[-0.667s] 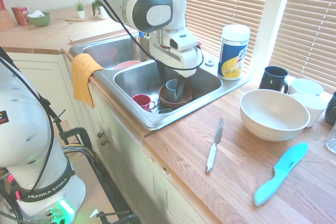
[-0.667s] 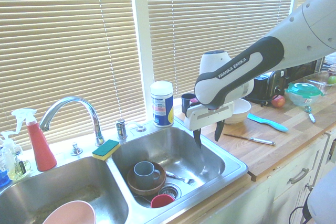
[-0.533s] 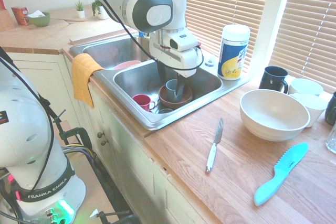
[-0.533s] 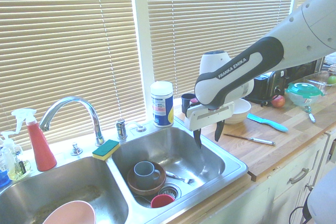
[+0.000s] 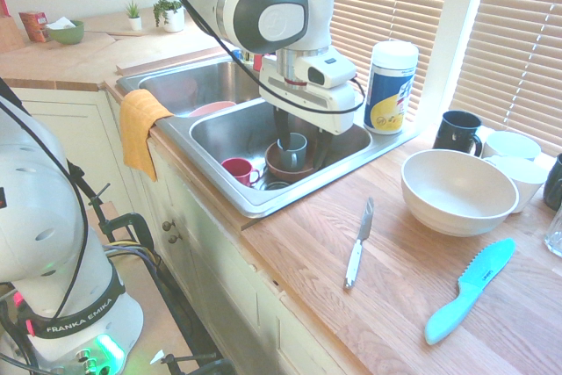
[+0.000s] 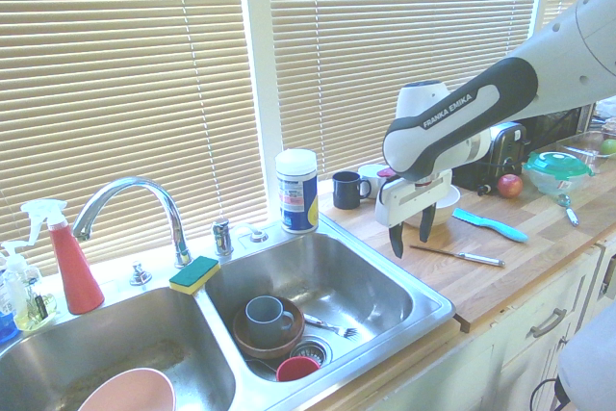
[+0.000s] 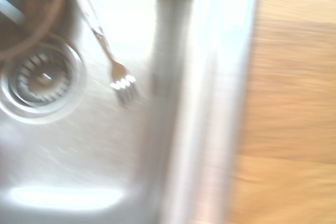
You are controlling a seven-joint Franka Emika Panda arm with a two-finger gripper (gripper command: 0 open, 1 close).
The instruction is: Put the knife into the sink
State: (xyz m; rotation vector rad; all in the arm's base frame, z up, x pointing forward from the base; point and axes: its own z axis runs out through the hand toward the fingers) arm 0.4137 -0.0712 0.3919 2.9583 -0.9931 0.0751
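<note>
My gripper grabs the knife by its white handle (image 6: 480,259) next, to put the knife into the sink (image 6: 337,286).
The knife (image 5: 357,243), slim with a white handle and a short grey blade, lies flat on the wooden counter to the right of the sink (image 5: 263,204); the knife (image 6: 460,255) also shows in the second exterior view. My gripper (image 5: 303,147) hangs open and empty, fingers pointing down, over the right basin's edge beside the counter. In the second exterior view the gripper (image 6: 409,238) is a short way left of the knife, above the sink's rim (image 6: 423,320). The wrist view shows the blurred sink rim (image 7: 210,98) and a fork (image 7: 113,72) in the basin.
A brown bowl holding a grey mug (image 5: 292,160) and a red cup (image 5: 237,170) sit in the right basin. On the counter are a turquoise serrated knife (image 5: 470,292), a large white bowl (image 5: 457,191), a dark mug (image 5: 457,132) and a wipes canister (image 5: 391,85).
The gripper has moved out from over the middle of the right basin toward the counter side and the knife, rising a little. The knife has not moved.
</note>
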